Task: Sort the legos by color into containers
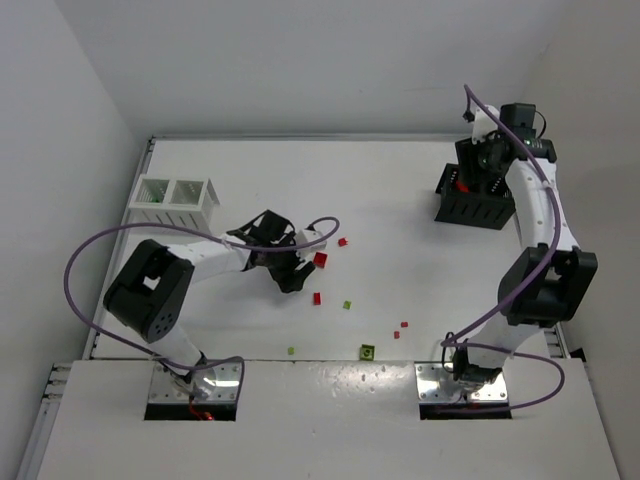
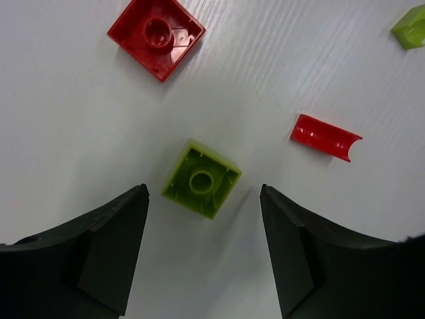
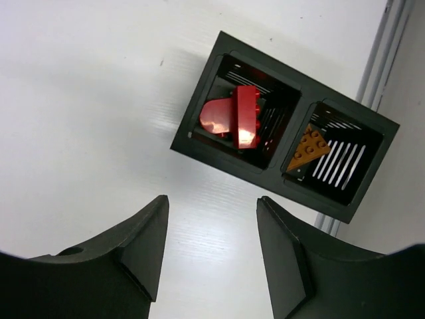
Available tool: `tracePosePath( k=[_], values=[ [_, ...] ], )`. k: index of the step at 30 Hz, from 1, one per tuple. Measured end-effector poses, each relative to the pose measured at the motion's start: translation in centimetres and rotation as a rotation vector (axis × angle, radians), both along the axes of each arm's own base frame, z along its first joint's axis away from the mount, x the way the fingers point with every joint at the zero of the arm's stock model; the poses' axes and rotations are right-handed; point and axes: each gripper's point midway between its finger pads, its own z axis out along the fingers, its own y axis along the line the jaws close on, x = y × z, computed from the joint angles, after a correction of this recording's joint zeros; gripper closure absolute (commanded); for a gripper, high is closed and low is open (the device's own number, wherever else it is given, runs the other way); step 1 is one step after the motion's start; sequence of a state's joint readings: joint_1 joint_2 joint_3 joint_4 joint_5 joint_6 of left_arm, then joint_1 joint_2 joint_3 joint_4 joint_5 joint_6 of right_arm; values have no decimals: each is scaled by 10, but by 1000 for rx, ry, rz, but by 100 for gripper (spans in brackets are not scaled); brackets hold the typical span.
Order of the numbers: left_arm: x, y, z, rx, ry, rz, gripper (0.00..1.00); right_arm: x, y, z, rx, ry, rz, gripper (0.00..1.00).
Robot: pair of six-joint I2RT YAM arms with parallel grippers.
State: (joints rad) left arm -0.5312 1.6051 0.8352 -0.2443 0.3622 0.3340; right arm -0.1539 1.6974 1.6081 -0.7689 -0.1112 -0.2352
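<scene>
Next, my left gripper grabs the yellow-green brick by opposite sides, so it can lift the brick and carry it to the white bin.
My left gripper (image 1: 292, 276) is open low over the table middle. In the left wrist view a yellow-green brick (image 2: 201, 179) lies upside down between and just ahead of its open fingertips (image 2: 203, 189), untouched. A red square brick (image 2: 156, 36), a red curved piece (image 2: 325, 137) and a yellow-green bit (image 2: 410, 28) lie beyond. My right gripper (image 1: 488, 158) is open and empty (image 3: 212, 206) above the black bin (image 1: 475, 200). That bin (image 3: 199, 143) holds red pieces (image 3: 236, 118) in one compartment and an orange-tan plate (image 3: 309, 148) in the other.
The white slatted bin (image 1: 175, 200) stands at the far left. Loose bricks lie on the table: red ones (image 1: 320, 260), (image 1: 342, 241), (image 1: 317, 298), (image 1: 404, 324), yellow-green (image 1: 347, 304) and green near the front edge (image 1: 367, 351), (image 1: 291, 350).
</scene>
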Motion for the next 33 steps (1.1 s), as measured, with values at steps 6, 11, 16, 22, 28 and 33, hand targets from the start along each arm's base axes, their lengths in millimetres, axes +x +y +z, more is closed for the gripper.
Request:
tracePosePath(
  k=[6,11,16,22,28,33],
  values=[
    [6,-15,-8,4,6,-33,32,-11,7,-6,28,29,17,44],
    [7,-17,-10,16,-3,-39,63,-16,8,-10,33,46,18,44],
    [8,-17,-10,28,-17,-45,72,-19,10,-10,40,56,21,44],
    [32,17,39,42,-66,47,72,-34,35,-13,108,81,123,44],
    [144,109,195,-24,-405,348,72,-87,85,-65,185,260,307,45],
    [175,203,248,21,-506,568,72,-144,145,-101,193,407,504,45]
  ],
)
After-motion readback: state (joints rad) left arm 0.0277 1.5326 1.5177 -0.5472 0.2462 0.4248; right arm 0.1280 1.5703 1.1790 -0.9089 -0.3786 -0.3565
